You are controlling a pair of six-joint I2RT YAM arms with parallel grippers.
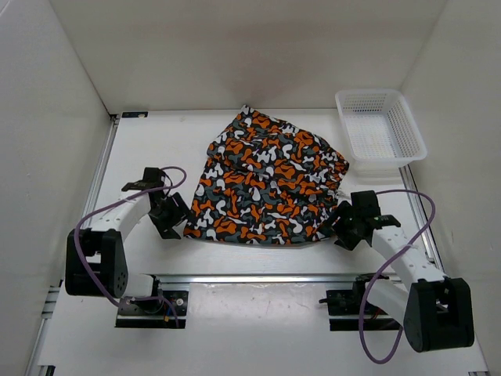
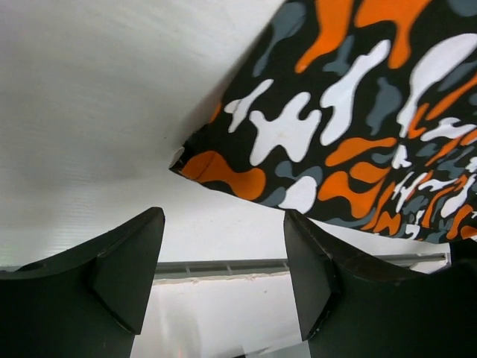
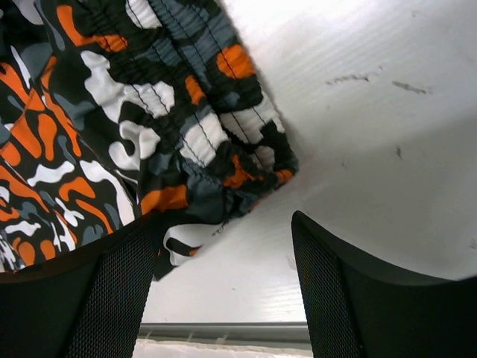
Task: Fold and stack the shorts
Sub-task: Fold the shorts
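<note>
I will stretch and fold the shorts, so next I will grab the shorts' near corner at the gathered waistband [image 1: 326,230] [image 3: 237,195] with my right gripper, opposite my left gripper.
The shorts [image 1: 266,182], printed in orange, black, grey and white blotches, lie folded over on the white table in the middle of the top view. My left gripper [image 1: 174,215] sits just off their near left corner [image 2: 216,168], open, with only bare table between its fingers [image 2: 130,265]. My right gripper [image 1: 342,227] sits at their near right corner, open too. There the gathered waistband edge [image 3: 223,183] lies on the table in front of the left finger [image 3: 112,291], and a bit of the cloth's edge is between the jaws.
A white mesh basket [image 1: 381,131] stands at the back right, close to the shorts' far right edge. White walls close in the table on three sides. A metal rail [image 1: 266,277] runs along the near edge in front of both arm bases.
</note>
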